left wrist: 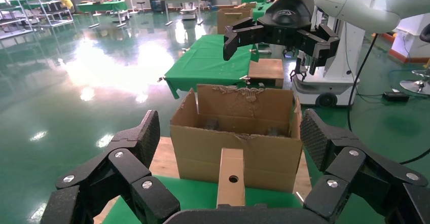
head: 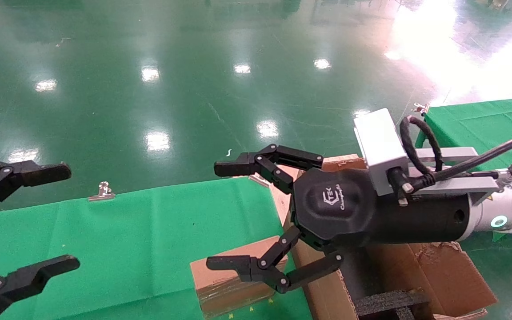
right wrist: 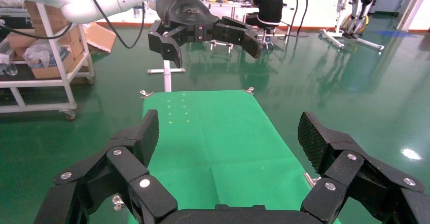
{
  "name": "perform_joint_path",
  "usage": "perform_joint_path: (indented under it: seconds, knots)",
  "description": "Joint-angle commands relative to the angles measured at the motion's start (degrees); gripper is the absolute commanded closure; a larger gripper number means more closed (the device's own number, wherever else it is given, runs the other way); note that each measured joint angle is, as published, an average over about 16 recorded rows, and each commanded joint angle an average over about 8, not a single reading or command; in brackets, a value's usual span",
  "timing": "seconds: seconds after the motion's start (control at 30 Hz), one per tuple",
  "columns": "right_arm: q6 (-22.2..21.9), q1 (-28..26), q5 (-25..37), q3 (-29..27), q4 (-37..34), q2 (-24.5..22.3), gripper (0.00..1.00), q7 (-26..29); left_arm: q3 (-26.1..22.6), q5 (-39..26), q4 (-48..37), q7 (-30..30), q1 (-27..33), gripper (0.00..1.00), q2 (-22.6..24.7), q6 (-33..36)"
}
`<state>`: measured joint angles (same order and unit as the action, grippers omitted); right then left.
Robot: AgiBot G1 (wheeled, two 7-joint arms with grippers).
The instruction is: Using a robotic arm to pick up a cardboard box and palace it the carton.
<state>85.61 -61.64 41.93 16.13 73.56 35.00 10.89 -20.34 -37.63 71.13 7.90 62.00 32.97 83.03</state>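
Note:
My right gripper grabs the small cardboard box [head: 231, 278] by its broad sides next, to put the box in the carton.
The small brown cardboard box [head: 231, 278] lies on the green table [head: 127, 240] at its front right corner, against the carton [head: 442, 275], whose black foam insert [head: 389, 304] shows inside. My right gripper [head: 227, 215], on the white arm with a teal ring [head: 499, 221], hangs open and empty high above the table, well clear of the box. My left gripper [head: 67, 217] is open and empty at the table's left. In the left wrist view the box [left wrist: 230, 176] shows its holed narrow face in front of the carton [left wrist: 198, 148], between the open left gripper [left wrist: 230, 133]. The right wrist view shows the open right gripper [right wrist: 228, 133]; the box is hidden there.
A metal clip [head: 102, 190] holds the cloth at the table's far edge. A second green-covered table [head: 482, 120] stands at the right. Glossy green floor [head: 194, 89] lies beyond. The carton's tall torn flaps [left wrist: 243, 100] rise beside the box.

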Motion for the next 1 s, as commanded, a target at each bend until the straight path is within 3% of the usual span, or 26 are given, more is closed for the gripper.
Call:
perform_joint_path:
  seconds: [0.03, 0.43, 0.7, 0.87, 1.0]
  knots:
    - [0.00, 0.00, 0.00, 0.00, 0.00, 0.00, 0.00, 0.00, 0.00, 0.00, 0.00, 0.00, 0.00, 0.00, 0.00, 0.00]
    - [0.00, 0.00, 0.00, 0.00, 0.00, 0.00, 0.00, 0.00, 0.00, 0.00, 0.00, 0.00, 0.00, 0.00, 0.00, 0.00]
    - [0.01, 0.01, -0.01, -0.01, 0.00, 0.00, 0.00, -0.02, 0.00, 0.00, 0.00, 0.00, 0.00, 1.00, 0.00, 0.00]
    - [0.24, -0.39, 0.91, 0.35, 0.19, -0.08, 0.00, -0.09, 0.00, 0.00, 0.00, 0.00, 0.00, 1.00, 0.00, 0.00]
    - [1.14, -2.58, 5.11, 2.18, 0.70, 0.08, 0.00, -0.18, 0.00, 0.00, 0.00, 0.00, 0.00, 1.00, 0.00, 0.00]
